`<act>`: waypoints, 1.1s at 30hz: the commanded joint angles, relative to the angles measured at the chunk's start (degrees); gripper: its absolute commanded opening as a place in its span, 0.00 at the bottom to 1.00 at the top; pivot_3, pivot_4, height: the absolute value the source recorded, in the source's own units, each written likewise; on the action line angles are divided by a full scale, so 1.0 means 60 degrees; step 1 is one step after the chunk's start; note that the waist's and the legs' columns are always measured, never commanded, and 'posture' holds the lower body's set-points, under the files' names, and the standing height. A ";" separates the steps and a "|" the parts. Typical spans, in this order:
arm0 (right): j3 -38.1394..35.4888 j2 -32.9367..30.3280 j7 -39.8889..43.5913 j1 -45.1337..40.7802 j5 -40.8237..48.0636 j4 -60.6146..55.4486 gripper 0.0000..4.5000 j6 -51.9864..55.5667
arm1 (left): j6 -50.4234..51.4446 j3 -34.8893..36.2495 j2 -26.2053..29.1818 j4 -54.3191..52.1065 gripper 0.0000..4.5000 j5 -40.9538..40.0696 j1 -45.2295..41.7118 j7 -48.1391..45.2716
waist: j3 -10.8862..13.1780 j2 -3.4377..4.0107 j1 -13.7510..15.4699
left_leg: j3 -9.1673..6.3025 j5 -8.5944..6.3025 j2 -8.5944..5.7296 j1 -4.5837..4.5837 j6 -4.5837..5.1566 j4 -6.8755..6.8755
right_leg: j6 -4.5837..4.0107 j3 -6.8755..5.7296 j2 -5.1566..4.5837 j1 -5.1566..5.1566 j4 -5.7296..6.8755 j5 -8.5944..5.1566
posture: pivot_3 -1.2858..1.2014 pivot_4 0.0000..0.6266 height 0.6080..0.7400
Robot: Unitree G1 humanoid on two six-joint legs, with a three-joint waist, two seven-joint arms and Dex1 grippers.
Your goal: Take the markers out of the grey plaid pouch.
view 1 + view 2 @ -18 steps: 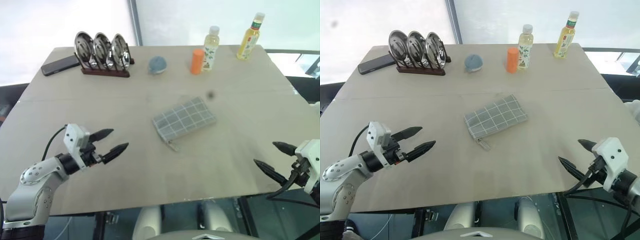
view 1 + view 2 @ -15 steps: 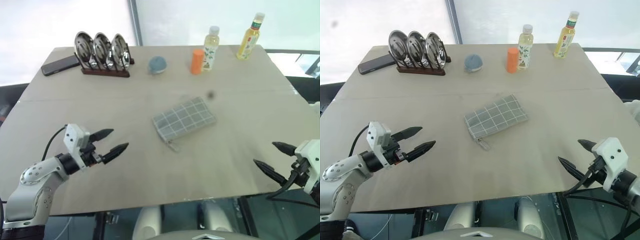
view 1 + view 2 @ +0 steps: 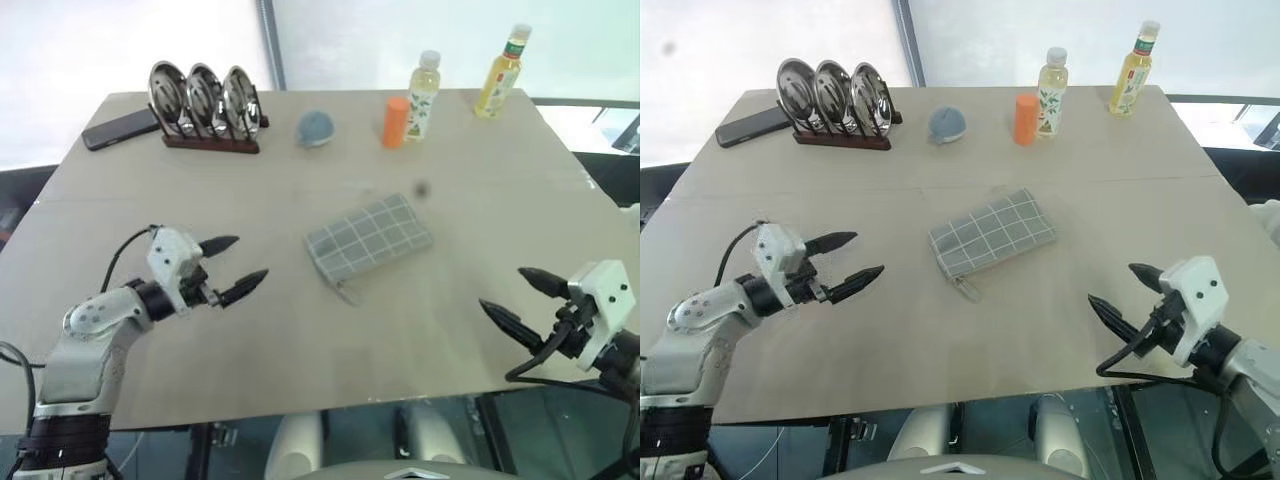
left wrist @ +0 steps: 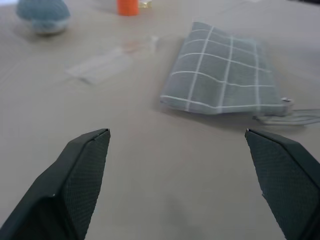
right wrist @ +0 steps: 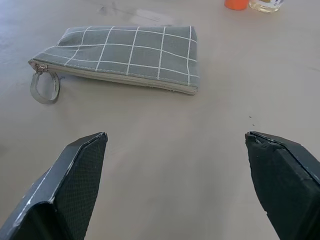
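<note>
The pouch's broad plaid side [image 3: 370, 236] lies flat while its thin short edge [image 3: 319, 263] rises slightly off the table, and the left gripper needs to pinch the pouch by that edge next.
The grey plaid pouch [image 3: 368, 238] lies flat in the middle of the table, its zip shut and a small loop pull [image 5: 44, 86] at its near left corner. The markers are hidden. My left gripper [image 3: 250, 258] hovers open over the table left of the pouch, pointing toward it with a clear gap between. My right gripper [image 3: 501, 288] hangs open over the table's near right part, pointing toward the pouch from some way off. Nothing is between either gripper's fingers.
Along the far side stand a rack of three metal dishes [image 3: 205, 105], a dark phone [image 3: 120, 130], a blue-grey ball [image 3: 316, 128], an orange cylinder [image 3: 395, 121] and two bottles [image 3: 423, 95] [image 3: 501, 72]. The table's front edge [image 3: 330, 405] is close to both arms.
The left gripper has moved right, closer to the pouch. The right gripper has moved left and inward over the table. Both stay open; the pouch has not moved.
</note>
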 commanded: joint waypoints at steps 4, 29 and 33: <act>0.0717 0.0272 -0.0418 -0.0178 -0.0080 -0.0486 1.00 -0.0244 | -0.6822 -0.1439 0.0310 0.3690 0.99 0.3285 -0.1943 0.0044 | -0.0001 -0.0006 0.0035 | 0.0000 0.0000 0.0002 -0.0006 0.0000 0.0002 | -0.0002 -0.0007 -0.0008 -0.0008 -0.0002 0.0001 | 0.52 0.24 1.00; 0.1554 0.0847 -0.0749 0.2674 -0.1149 -0.2108 1.00 -0.2208 | -1.2189 -0.4975 -0.1616 0.9543 0.81 0.7061 -0.7021 0.3339 | -0.0016 -0.0027 0.0014 | -0.0013 0.0002 0.0000 -0.0042 0.0004 0.0087 | 0.0024 -0.0031 -0.0005 0.0023 0.0023 0.0006 | 0.52 0.24 1.00; 0.1686 0.0939 -0.0965 0.2559 -0.1432 -0.2107 1.00 -0.2220 | -1.2019 -0.5244 -0.1878 0.9718 0.40 0.7563 -0.7253 0.3899 | -0.0016 -0.0027 0.0027 | -0.0017 0.0002 0.0001 -0.0046 0.0004 0.0086 | 0.0024 -0.0034 -0.0002 0.0022 0.0025 0.0006 | 0.52 0.24 1.00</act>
